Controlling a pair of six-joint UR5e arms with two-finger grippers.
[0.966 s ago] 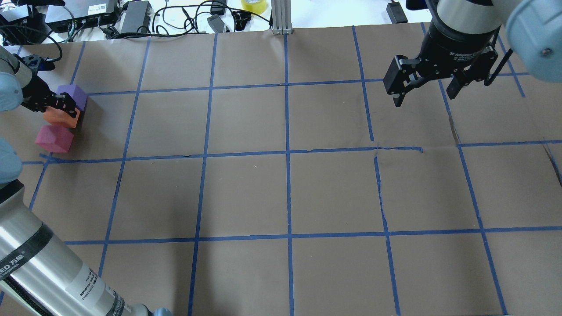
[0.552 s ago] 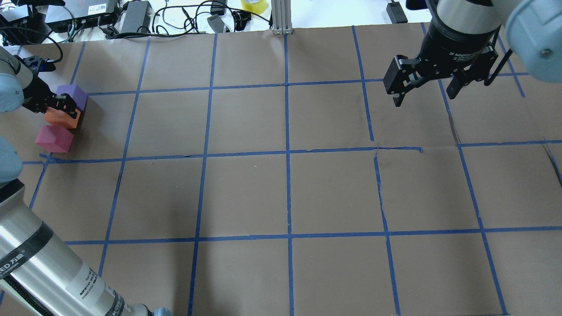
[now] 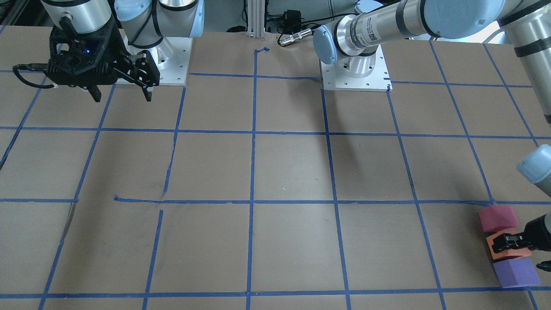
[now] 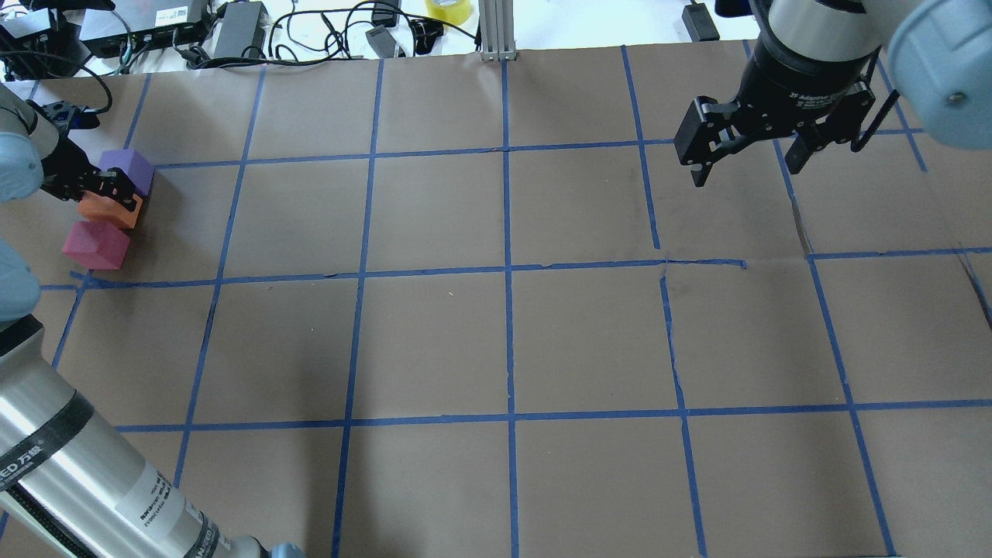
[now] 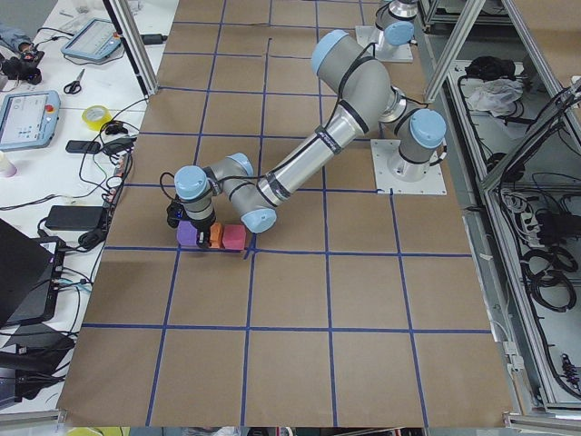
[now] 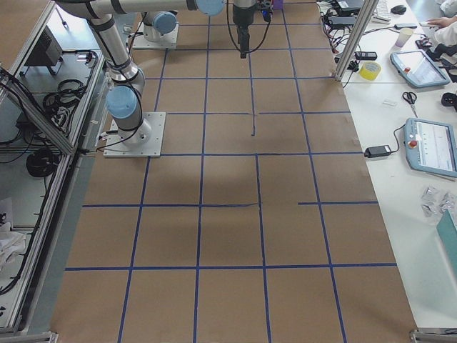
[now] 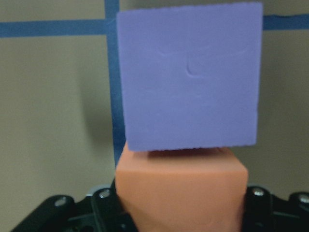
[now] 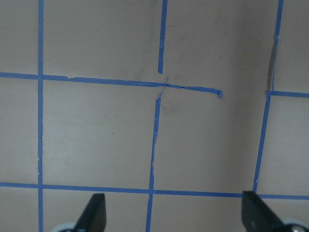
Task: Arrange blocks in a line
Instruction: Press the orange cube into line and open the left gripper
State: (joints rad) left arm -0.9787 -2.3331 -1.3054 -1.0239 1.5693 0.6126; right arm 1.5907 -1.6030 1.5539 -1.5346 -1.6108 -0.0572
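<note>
The orange block's lower edge [image 3: 496,258] reaches the table beside the purple block. The orange block would rest in line, so it is time to open my left gripper now.
Three foam cubes stand in a short row at the table's far left edge: purple block [image 4: 128,165], orange block [image 4: 110,212], pinkish-red block [image 4: 94,244]. My left gripper [image 4: 105,192] is shut on the orange block, in the middle of the row. In the left wrist view the fingers [image 7: 104,205] flank the orange block [image 7: 181,188], which meets the purple block [image 7: 188,77]. The front view shows the pinkish-red [image 3: 498,217], orange [image 3: 504,254] and purple [image 3: 515,272] blocks. My right gripper [image 4: 748,155] is open and empty, high over the far right.
The table is brown paper with a blue tape grid [image 4: 508,267]. Cables, power bricks and a tape roll [image 4: 448,8] lie past the far edge. A metal post [image 4: 496,31] stands at the middle of the far edge.
My left gripper, with the orange block, has shifted slightly lower between the purple and pinkish-red blocks. The right gripper has barely moved.
</note>
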